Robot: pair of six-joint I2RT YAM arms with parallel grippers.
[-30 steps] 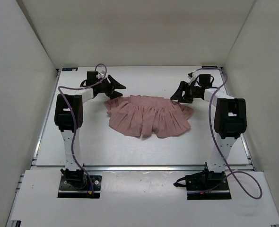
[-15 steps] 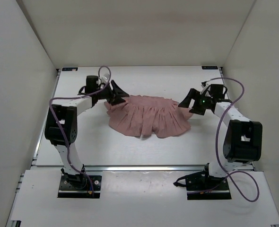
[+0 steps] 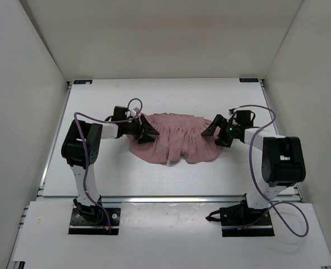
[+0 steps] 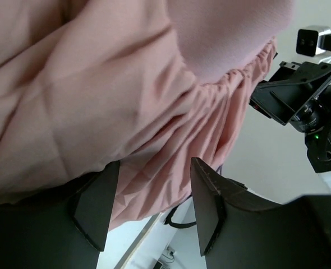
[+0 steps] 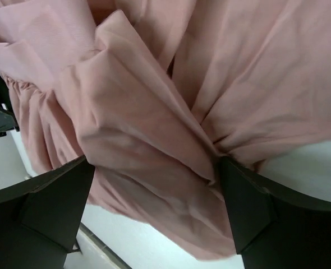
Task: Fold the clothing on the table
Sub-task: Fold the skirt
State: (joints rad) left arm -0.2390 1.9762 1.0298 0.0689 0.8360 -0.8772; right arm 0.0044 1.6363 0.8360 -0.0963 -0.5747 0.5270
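The skirt has the gathered fold at its side edge [image 5: 158,169], and my right gripper will grab the skirt there next. It will then fold that side across the rest of the skirt.
The clothing [image 3: 177,140] is a dusty-pink pleated skirt lying spread in the middle of the white table [image 3: 98,168]. My left gripper [image 3: 148,132] is low at the skirt's left edge. In the left wrist view its jaws stand open [image 4: 151,210], with pink folds [image 4: 126,101] lying between and beyond the fingers. My right gripper [image 3: 212,131] is at the skirt's right edge. The right wrist view shows its jaws wide open [image 5: 154,210] astride a ridge of gathered fabric [image 5: 182,84]. Neither gripper has closed on the cloth.
White walls enclose the table on three sides. A metal rail [image 3: 171,198] runs along the front edge. Purple cables [image 3: 277,218] loop off both arms. The right arm's gripper [image 4: 300,101] shows across the skirt in the left wrist view.
Both grippers came in from the back corners and down onto the skirt's left and right edges. The right jaws spread wider; the left jaws stayed about the same.
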